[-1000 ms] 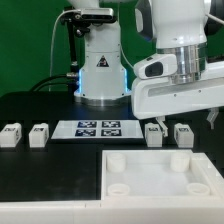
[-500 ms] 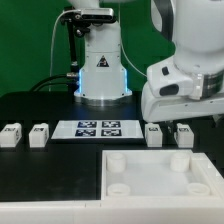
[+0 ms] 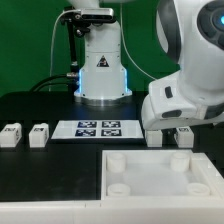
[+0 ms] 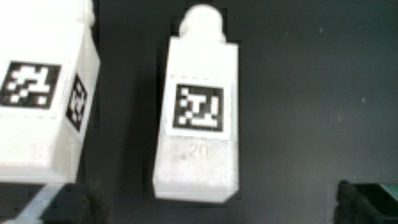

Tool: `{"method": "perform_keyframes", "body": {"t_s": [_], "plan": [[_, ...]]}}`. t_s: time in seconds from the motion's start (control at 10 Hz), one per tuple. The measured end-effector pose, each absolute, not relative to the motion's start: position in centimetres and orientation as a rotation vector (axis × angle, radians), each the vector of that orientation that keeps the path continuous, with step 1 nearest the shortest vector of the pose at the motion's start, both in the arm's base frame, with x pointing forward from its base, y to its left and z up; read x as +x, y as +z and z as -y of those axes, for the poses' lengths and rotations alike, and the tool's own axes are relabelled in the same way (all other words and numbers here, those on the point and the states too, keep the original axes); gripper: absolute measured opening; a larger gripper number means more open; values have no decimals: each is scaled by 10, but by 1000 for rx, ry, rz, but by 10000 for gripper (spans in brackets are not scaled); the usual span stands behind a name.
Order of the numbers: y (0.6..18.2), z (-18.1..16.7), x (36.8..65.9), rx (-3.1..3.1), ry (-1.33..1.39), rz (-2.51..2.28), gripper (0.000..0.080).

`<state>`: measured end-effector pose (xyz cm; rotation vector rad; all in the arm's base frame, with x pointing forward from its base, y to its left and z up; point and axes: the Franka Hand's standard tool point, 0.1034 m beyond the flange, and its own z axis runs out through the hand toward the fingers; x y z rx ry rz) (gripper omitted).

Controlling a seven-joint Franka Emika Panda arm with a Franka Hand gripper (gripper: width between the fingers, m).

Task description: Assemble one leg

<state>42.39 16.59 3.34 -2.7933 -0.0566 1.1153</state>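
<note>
I should grab the leg by its square end (image 4: 196, 171) with my gripper next. The leg's round knob then stays free to go into the panel's corner socket.
In the wrist view a leg (image 4: 199, 110), a small white block with a black-and-white marker on its top face, lies on the black table. My gripper (image 4: 210, 206) is open above it, with dark fingertips (image 4: 370, 200) on either side of the leg's near end, not touching it. A second leg (image 4: 45, 95) lies beside it. In the exterior view these two legs (image 3: 155, 135) (image 3: 183, 135) sit at the right, partly hidden by my arm (image 3: 185, 100). Two more legs (image 3: 10, 135) (image 3: 39, 134) lie at the left.
The large white square panel (image 3: 150, 180) with round corner sockets lies at the front. The marker board (image 3: 98, 128) lies flat in the middle of the table. The robot base (image 3: 100, 70) stands behind it.
My arm has come down and swung toward the exterior view's right, over the two right-hand legs. The legs and the panel have not moved.
</note>
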Motion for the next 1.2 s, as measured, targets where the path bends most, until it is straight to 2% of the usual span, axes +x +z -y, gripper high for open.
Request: {"method": "perform_keyframes", "body": {"t_s": [0.5, 0.8, 0.9, 1.0, 1.1, 1.2], "plan": [[14, -165, 398, -2790, 1164, 44, 649], [13, -165, 396, -2788, 1172, 44, 649], [13, -165, 396, -2788, 1172, 44, 547], [13, -165, 396, -2788, 1172, 45, 547], [13, -165, 396, -2788, 1172, 45, 364], [13, -165, 396, -2787, 1174, 45, 364]]}}
